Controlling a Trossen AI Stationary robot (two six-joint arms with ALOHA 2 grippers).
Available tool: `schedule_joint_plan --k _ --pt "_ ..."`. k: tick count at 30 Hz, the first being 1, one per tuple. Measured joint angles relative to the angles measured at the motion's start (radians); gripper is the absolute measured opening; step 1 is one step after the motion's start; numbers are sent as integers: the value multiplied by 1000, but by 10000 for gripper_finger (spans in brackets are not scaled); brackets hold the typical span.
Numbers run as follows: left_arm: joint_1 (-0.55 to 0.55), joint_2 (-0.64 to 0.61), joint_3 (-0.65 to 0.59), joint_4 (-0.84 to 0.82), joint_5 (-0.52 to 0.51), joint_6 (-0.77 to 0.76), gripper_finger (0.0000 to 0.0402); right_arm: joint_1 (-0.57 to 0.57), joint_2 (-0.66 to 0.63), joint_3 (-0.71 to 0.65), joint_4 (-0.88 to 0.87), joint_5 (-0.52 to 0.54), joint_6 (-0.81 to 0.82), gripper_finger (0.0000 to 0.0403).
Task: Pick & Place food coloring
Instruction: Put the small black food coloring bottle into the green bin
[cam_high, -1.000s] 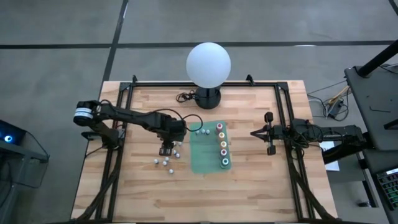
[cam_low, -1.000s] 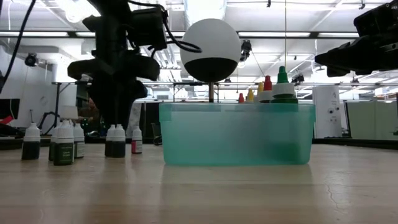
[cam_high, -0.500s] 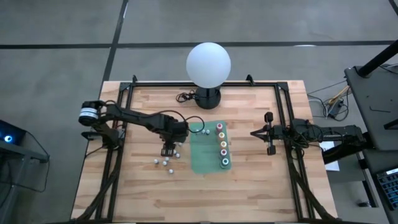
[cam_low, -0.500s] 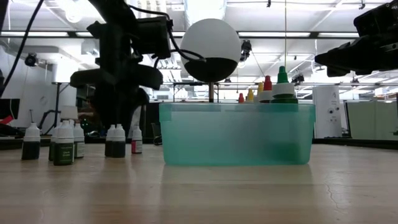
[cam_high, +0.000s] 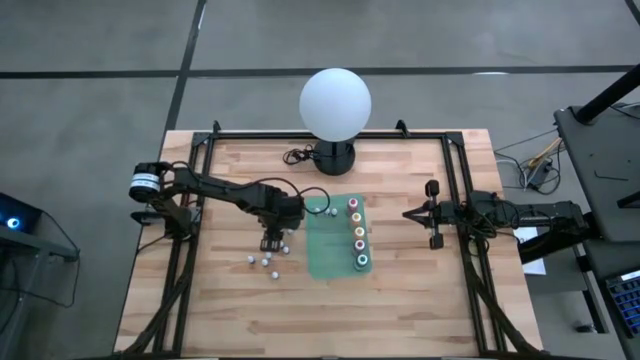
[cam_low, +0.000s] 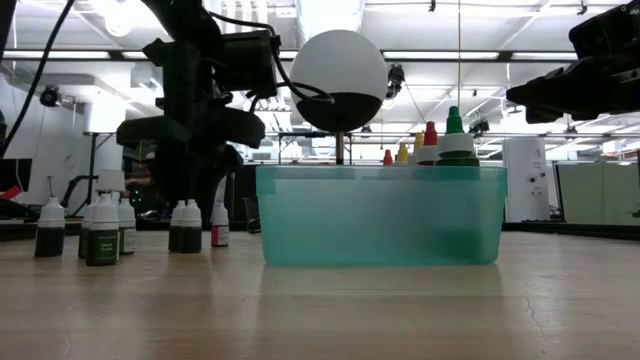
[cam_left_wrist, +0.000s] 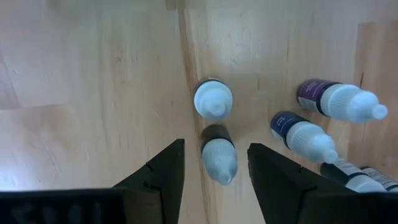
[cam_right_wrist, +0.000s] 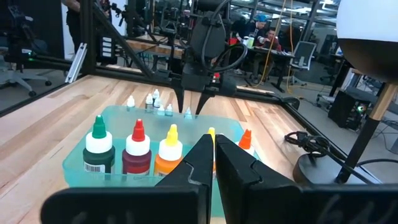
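Note:
My left gripper's fingers reach down on both sides of the small bottle (cam_left_wrist: 215, 132) at its ribbed white cap (cam_left_wrist: 219, 157), so it is time to close and catch the bottle.
Several small white-capped food coloring bottles (cam_high: 268, 258) stand on the wood table left of a translucent green tray (cam_high: 325, 262). A row of bigger bottles with coloured tops (cam_high: 357, 235) stands upright in the tray, and a few small ones (cam_high: 325, 210) are at its far end. My left gripper (cam_left_wrist: 216, 146) points down over the loose group, open. Its fingers stand on either side of one upright small bottle (cam_left_wrist: 218, 155) without touching it. My right gripper (cam_high: 410, 213) waits level and shut at the table's right side.
A big white globe lamp (cam_high: 335, 100) on a black base stands at the far edge, its cable (cam_high: 298, 156) coiled beside it. Other small bottles (cam_left_wrist: 305, 135) crowd close to the left gripper. Black frame rails (cam_high: 190, 200) run along the table's left and right sides.
My left gripper has come down a little over the loose small bottles, staying open and pointing down. The bottles have not moved.

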Motion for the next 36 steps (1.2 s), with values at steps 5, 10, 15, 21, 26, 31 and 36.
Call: schedule_joint_plan --k 5,10,15,21,26,31,36 --pt "3 0 0 9 0 -1 145 0 0 0 0 0 1 9" --pt "7 0 0 9 0 -1 121 0 0 0 0 0 2 9" --pt "11 0 0 9 0 0 88 0 0 0 0 0 2 9" --pt "15 0 0 9 0 0 56 0 0 0 0 0 0 9" --pt "20 0 0 8 2 5 48 0 0 0 0 0 1 9" --pt "23 -7 0 -8 0 9 47 0 0 0 0 0 2 9" --pt "36 -12 49 -73 0 25 46 -1 0 0 0 0 2 9"
